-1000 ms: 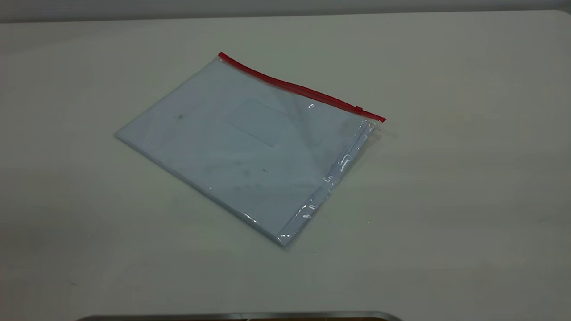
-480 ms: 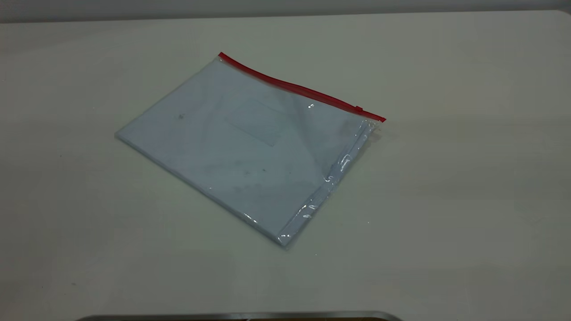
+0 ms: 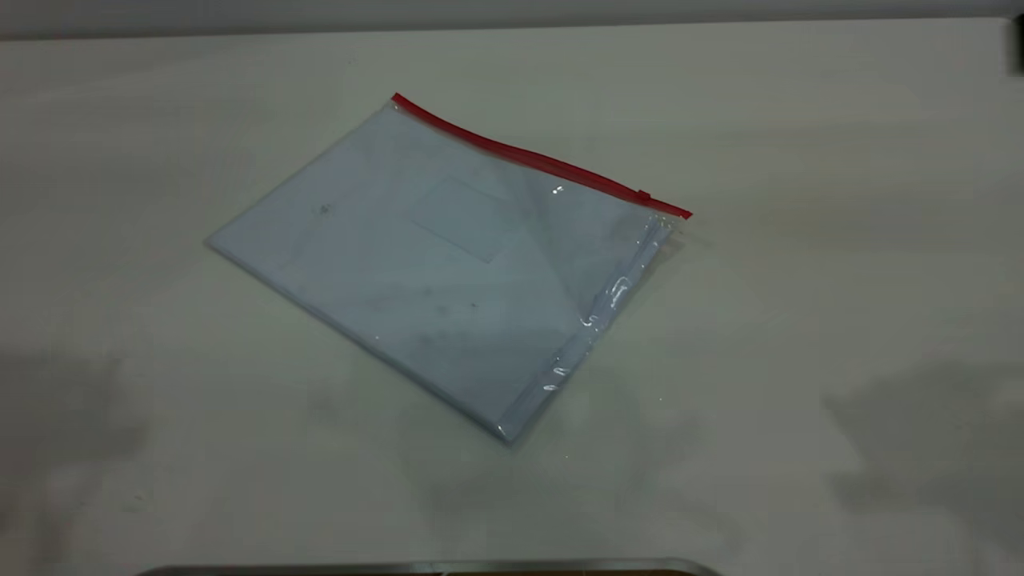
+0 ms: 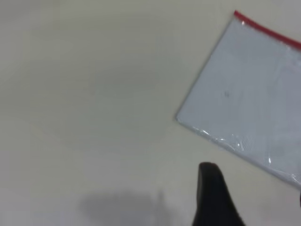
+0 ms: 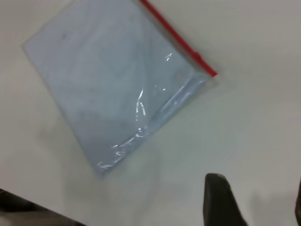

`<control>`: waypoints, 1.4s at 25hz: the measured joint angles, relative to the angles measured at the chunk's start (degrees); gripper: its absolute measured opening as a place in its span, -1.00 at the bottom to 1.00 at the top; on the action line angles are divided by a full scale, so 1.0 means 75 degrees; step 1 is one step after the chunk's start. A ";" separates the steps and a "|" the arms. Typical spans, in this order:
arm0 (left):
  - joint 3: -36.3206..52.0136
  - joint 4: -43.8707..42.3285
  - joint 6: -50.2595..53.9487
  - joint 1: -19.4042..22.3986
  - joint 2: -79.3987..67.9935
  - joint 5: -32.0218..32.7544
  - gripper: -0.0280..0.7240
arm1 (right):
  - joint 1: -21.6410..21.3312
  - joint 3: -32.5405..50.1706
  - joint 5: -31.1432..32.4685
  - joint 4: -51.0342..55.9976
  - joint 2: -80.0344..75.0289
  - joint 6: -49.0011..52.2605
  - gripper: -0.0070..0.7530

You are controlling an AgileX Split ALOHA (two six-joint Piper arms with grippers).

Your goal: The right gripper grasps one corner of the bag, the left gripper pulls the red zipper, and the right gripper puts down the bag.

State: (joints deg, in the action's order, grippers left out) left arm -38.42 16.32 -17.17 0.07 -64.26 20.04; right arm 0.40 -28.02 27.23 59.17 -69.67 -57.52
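My right gripper should keep the red zipper (image 3: 544,160) free to pull, so it should grab the bag's corner beside the slider tab (image 3: 642,194).
The bag (image 3: 448,264) lies flat on the pale table, a clear pouch with bluish-white sheets inside. The red zipper (image 3: 544,160) runs along its far edge, with the slider tab (image 3: 642,194) near the right end. The corner of the bag (image 3: 680,214) lies on the table there. The left gripper (image 4: 256,197) hovers open and empty over bare table, short of the bag's near left corner (image 4: 181,117). The right gripper (image 5: 258,197) hovers open and empty, apart from the bag (image 5: 113,80) and its zipper corner (image 5: 211,73). Neither gripper's fingers show in the exterior view.
A dark bit of an arm (image 3: 1018,44) shows at the far right edge of the exterior view. A metal rim (image 3: 432,568) runs along the front edge. Bare table (image 3: 800,320) surrounds the bag on all sides.
Soft shadows have come onto the table at the front left and front right, and a dark part has appeared at the far right edge. The bag has not moved.
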 joint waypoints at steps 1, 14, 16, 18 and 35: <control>-0.0232 0.0201 -0.0279 0.0000 -0.0433 -0.0015 0.39 | 0.0000 -0.0072 -0.0088 0.0736 -0.0614 -0.0736 0.14; -0.2507 0.2546 -0.2484 0.0000 -0.3600 0.0556 0.39 | 0.0000 -0.2222 0.1200 0.5642 -0.6385 -0.5209 0.14; -0.2657 0.2836 -0.2743 0.0000 -0.3791 0.0578 0.39 | 0.0000 -0.2675 0.1373 0.5658 -0.7065 -0.5219 0.14; -0.2736 0.3135 -0.3008 0.0000 -0.3914 0.0596 0.39 | 0.0000 -0.3200 0.1511 0.5686 -0.7661 -0.5225 0.14; -0.2779 0.3784 -0.3697 0.0000 -0.4127 0.0564 0.39 | 0.1135 -0.5642 0.1739 0.5770 -1.0105 -0.5058 0.14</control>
State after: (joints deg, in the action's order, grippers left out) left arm -59.26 44.70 -44.90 0.07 -95.21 24.27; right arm 8.91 -70.34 40.27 102.45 -145.45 -95.45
